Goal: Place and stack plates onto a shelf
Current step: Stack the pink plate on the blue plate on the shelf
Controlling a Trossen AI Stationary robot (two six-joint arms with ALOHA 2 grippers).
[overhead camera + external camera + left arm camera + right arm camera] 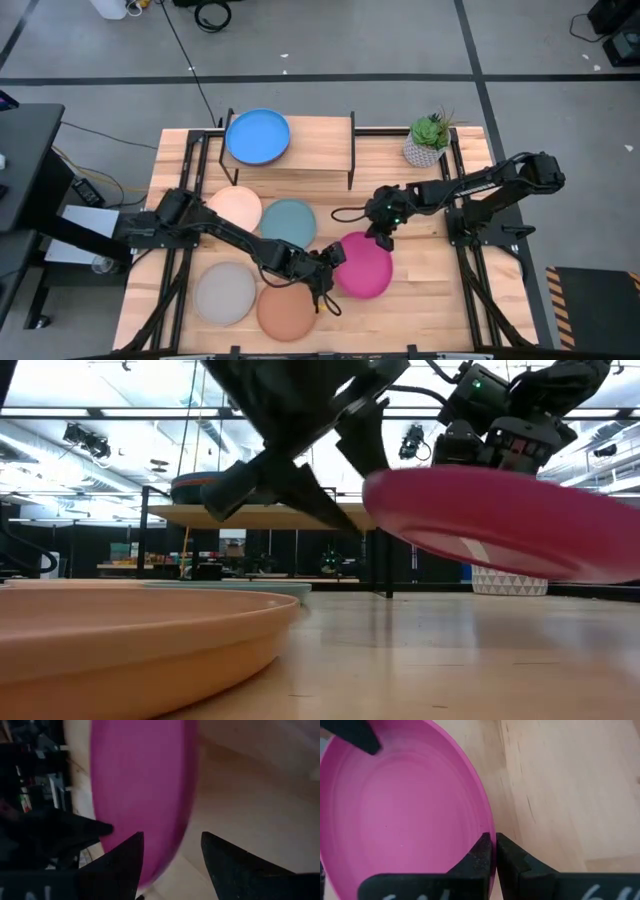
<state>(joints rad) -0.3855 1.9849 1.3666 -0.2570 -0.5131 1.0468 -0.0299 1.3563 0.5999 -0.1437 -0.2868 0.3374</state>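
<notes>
The magenta plate's rim [340, 275] [167, 852] runs down between both open fingers, so they would hold the magenta plate if they closed now. My left gripper needs to close on the rim of the magenta plate.
The magenta plate [362, 266] hangs over the table's near middle, with my right gripper [384, 238] shut on its far rim. My left gripper [328, 262] stands open at the plate's left rim [165, 855], one finger on each side of it; I cannot tell whether they touch. A bright blue plate [257, 136] lies on the shelf [320, 140] at the far edge. Cream [235, 208], light blue [288, 222], grey [224, 292] and terracotta [287, 312] plates lie flat on the table's left half. My right gripper pinches the magenta plate's rim [487, 827] between its two fingers, one on the inner face and one on the outer side. The fingers slant down from the table's far right side. The plate [500, 510] is lifted clear of the table and tilted.
A potted plant [428, 142] stands right of the shelf at the far right. The shelf's right half is bare wood. The terracotta plate [130, 640] lies close to the near edge, just left of the lifted plate. Bare tabletop [440, 290] lies to the right.
</notes>
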